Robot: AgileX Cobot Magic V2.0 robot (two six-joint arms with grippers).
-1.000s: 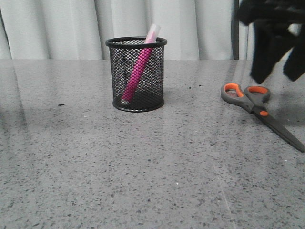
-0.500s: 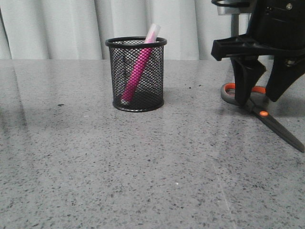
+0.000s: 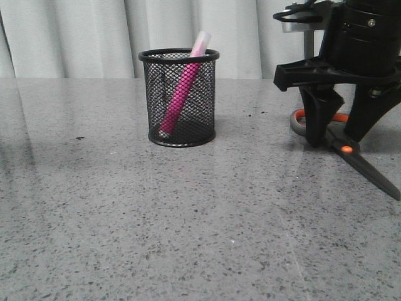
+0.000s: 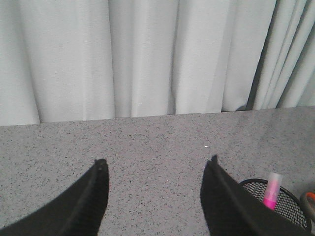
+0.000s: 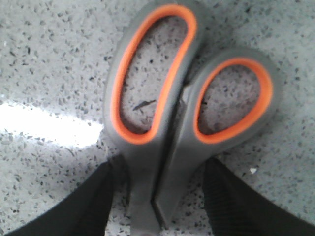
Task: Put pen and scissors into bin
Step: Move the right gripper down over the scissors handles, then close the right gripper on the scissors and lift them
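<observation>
The fingers of my right gripper are on both sides of the scissors' neck [image 5: 158, 172] and closing now would catch the scissors, so my right gripper closes next.
The magenta pen [image 3: 182, 91] stands tilted inside the black mesh bin [image 3: 180, 98], its white cap above the rim. The bin's rim and the pen's cap also show in the left wrist view [image 4: 271, 189]. The scissors [image 3: 351, 153] lie flat on the table at the right, blades closed. My right gripper [image 3: 338, 139] is open, down at the table, with one finger on each side of the scissors' neck just below the handle loops [image 5: 157, 162]. My left gripper [image 4: 156, 164] is open and empty, above bare table to the left of the bin.
The grey speckled table [image 3: 188, 219] reaches back to a white curtain [image 3: 94, 37]. The right arm's black body [image 3: 363, 44] stands above the scissors and hides part of their handles.
My right gripper has come down from the upper right over the scissors' handles and now straddles them at table level. The bin, pen and scissors have not moved.
</observation>
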